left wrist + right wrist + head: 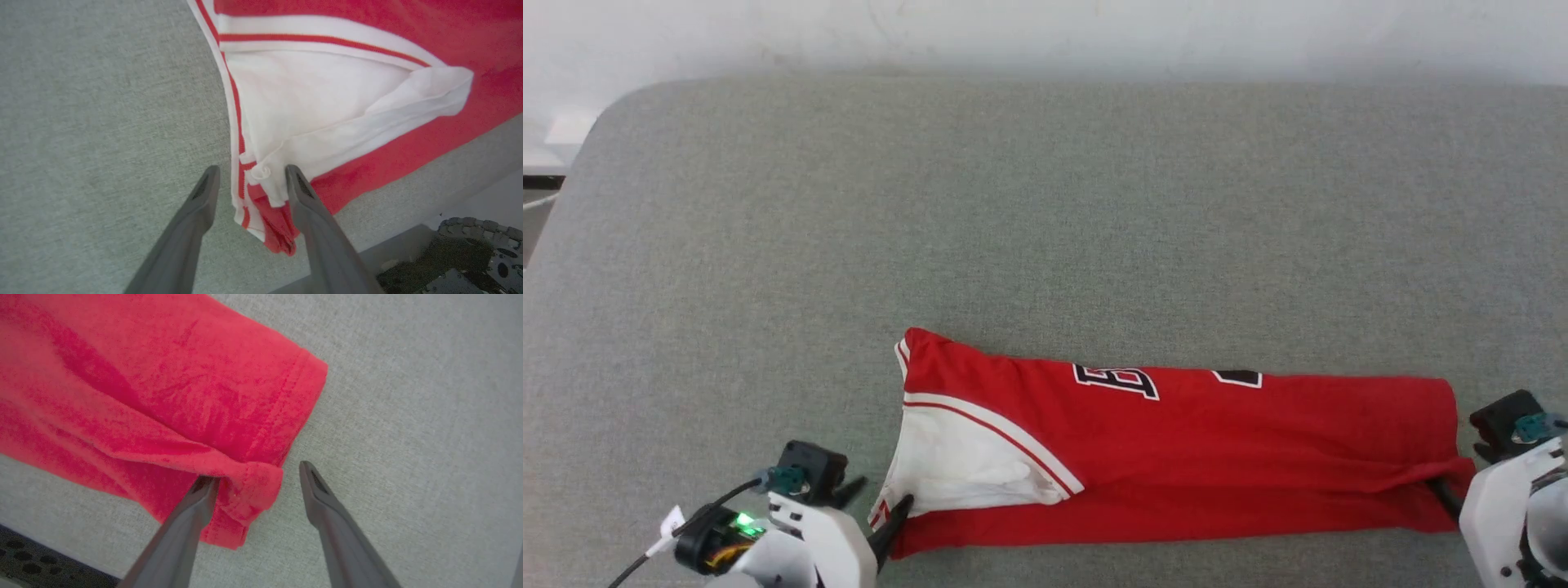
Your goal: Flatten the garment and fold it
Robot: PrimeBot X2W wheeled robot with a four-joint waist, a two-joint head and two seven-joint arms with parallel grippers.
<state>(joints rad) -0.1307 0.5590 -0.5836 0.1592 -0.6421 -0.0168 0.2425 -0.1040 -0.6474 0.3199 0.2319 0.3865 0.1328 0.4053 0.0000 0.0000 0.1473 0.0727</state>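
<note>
The robot's right gripper should next pick up the long strip (1189, 441) by its folded hem end (1447, 472) to fold the strip in half.
The garment (1176, 457), a red jersey with a white sleeve and striped trim, lies folded into a long strip across the near part of the grey table (1045, 204), with black print along its far edge. My left gripper (878, 500) is at its left end. Its jaws are open, with the bunched sleeve corner (261, 196) loose between the fingers of the left gripper (251, 175). My right gripper (1462, 474) stands at the red hem end. The right gripper (257, 477) is open; its left finger (196, 506) sits under a fold of the hem (253, 486).
The garment lies close to the table's front edge (388, 241), beyond which the robot's dark base (470, 253) shows. A white wall (1045, 33) runs behind the table. The table's rounded left corner (596, 131) is at the far left.
</note>
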